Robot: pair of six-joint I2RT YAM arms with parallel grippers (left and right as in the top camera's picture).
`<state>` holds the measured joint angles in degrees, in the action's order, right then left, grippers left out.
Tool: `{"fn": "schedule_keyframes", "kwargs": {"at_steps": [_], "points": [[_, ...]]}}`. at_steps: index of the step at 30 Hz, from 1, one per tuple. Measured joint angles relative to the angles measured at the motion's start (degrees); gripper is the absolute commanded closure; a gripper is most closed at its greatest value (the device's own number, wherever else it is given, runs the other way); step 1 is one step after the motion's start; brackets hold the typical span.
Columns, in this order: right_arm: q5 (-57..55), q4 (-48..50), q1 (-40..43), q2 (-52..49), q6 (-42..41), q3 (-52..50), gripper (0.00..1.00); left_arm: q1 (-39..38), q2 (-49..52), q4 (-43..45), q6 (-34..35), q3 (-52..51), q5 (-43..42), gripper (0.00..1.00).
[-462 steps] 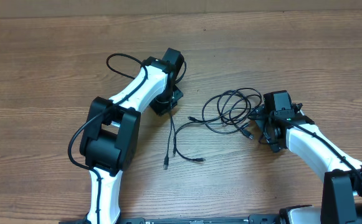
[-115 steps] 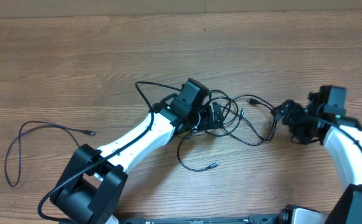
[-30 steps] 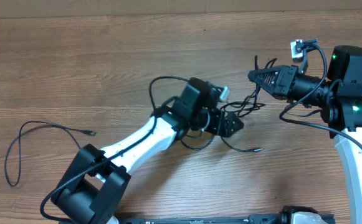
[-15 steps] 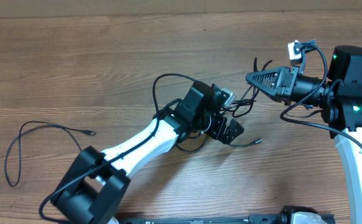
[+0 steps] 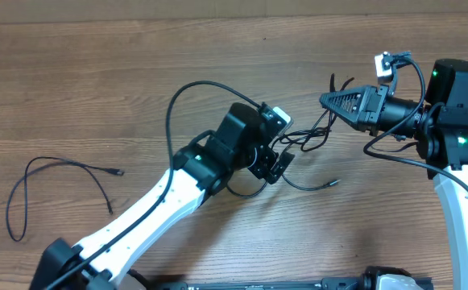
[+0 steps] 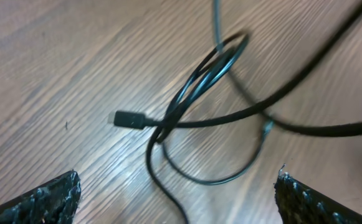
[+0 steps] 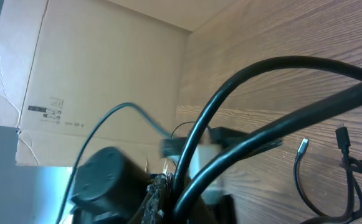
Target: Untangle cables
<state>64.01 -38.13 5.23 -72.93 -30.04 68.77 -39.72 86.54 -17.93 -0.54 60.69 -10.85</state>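
The robot's left gripper should next grab the tangle's loop (image 5: 296,140) (image 6: 179,107) beside the plug, opposite the strands that the right gripper holds, to pull the cables apart.
A tangle of thin black cables (image 5: 304,138) hangs between the two arms at mid-table. My right gripper (image 5: 325,101) is lifted above the table and points left; it is shut on strands of that tangle, which run thick and close past its jaws (image 7: 230,118). My left gripper (image 5: 272,165) is just left of the tangle, open wide with nothing in it. Beyond its fingertips (image 6: 43,199) hang a cable loop (image 6: 199,81) and a plug (image 6: 128,118) above the wood. One free end with a plug (image 5: 331,184) rests on the table. A separate cable (image 5: 56,173) lies far left.
The wooden table (image 5: 137,72) stretches bare behind the arms. A cardboard box (image 7: 93,68) stands at the table's edge in the right wrist view. The left arm (image 5: 161,201) crosses the front middle; its own thicker wire (image 5: 189,93) arcs above it.
My left gripper has opened wider and moved up and to the right, toward the tangle, and its arm has swung. The right gripper has shut on strands of the tangle and lifted them.
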Motion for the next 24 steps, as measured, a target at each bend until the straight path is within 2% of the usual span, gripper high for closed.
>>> {"fn": "schedule_keyframes", "kwargs": {"at_steps": [5, 13, 14, 16, 17, 18, 24], "points": [[0.0, 0.0, 0.0, 0.0, 0.0, 0.0, 0.96, 0.0, 6.3, 2.1, -1.7, 0.0, 1.3, 0.00], [0.0, 0.0, 0.0, 0.0, -1.1, 0.0, 0.96, 0.0, 13.0, 12.7, -2.0, -0.1, 1.7, 0.03], [0.0, -0.1, 0.0, 0.0, -1.3, 0.0, 0.96, 0.0, 13.4, 13.7, -1.9, -0.1, 1.7, 0.09], [0.0, -0.2, 0.0, 0.0, -1.7, 0.0, 0.96, 0.0, 14.4, 15.6, -1.7, -0.1, 1.7, 0.34], [0.0, -0.3, 0.0, 0.0, -2.2, 0.0, 0.96, 0.0, 15.0, 16.5, -1.4, -0.1, 1.7, 0.55], [0.0, -0.3, 0.0, 0.0, -2.6, 0.0, 0.96, 0.0, 15.7, 17.3, -1.0, -0.1, 1.8, 0.96], [-0.4, -0.4, 0.0, 0.0, -4.1, 0.0, 0.96, 0.1, 18.2, 17.7, 2.1, -0.1, 3.7, 0.96]]}}
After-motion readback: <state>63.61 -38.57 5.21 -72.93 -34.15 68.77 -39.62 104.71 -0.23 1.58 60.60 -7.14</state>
